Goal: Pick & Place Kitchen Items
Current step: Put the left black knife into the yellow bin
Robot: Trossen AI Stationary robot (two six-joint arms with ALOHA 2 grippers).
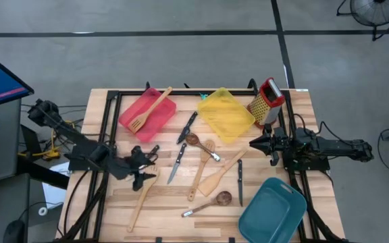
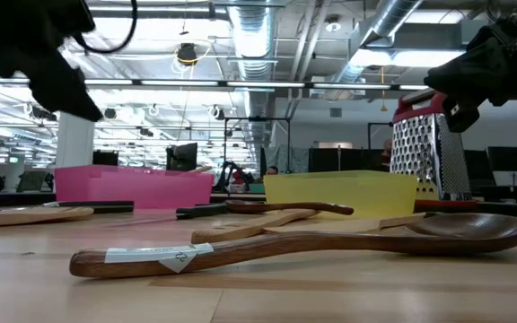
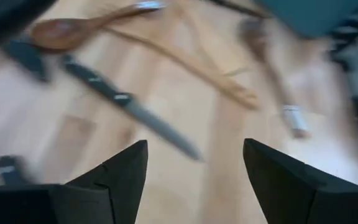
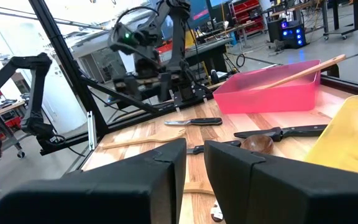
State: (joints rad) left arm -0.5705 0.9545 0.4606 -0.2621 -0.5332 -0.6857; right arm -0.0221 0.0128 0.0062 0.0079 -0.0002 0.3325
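Note:
My left gripper is to pass the knife to my right gripper, which will put it into the yellow bin. My left gripper needs to grab the knife by its black riveted handle next.
Kitchen items lie spread on the wooden table (image 1: 113,202): a long wooden spatula (image 1: 142,199), a black-handled knife (image 1: 176,163), a dark-bowled spoon (image 1: 201,145), two wooden spatulas (image 1: 201,169) (image 1: 223,174), another knife (image 1: 240,181) and a spoon (image 1: 208,204). My left gripper (image 1: 152,164) hangs open above the table near the long spatula's head, left of the knife (image 3: 129,106), touching nothing. My right gripper (image 1: 255,143) waits at the table's right side, above the table, fingers nearly together (image 4: 194,162), holding nothing.
A red tray (image 1: 130,121) at the far left holds a slotted wooden turner (image 1: 150,108). A yellow tray (image 1: 225,113) sits far centre, with a third knife (image 1: 186,127) between the two trays. A steel grater with a red top (image 1: 267,101) stands far right; a teal tray (image 1: 272,210) lies near right.

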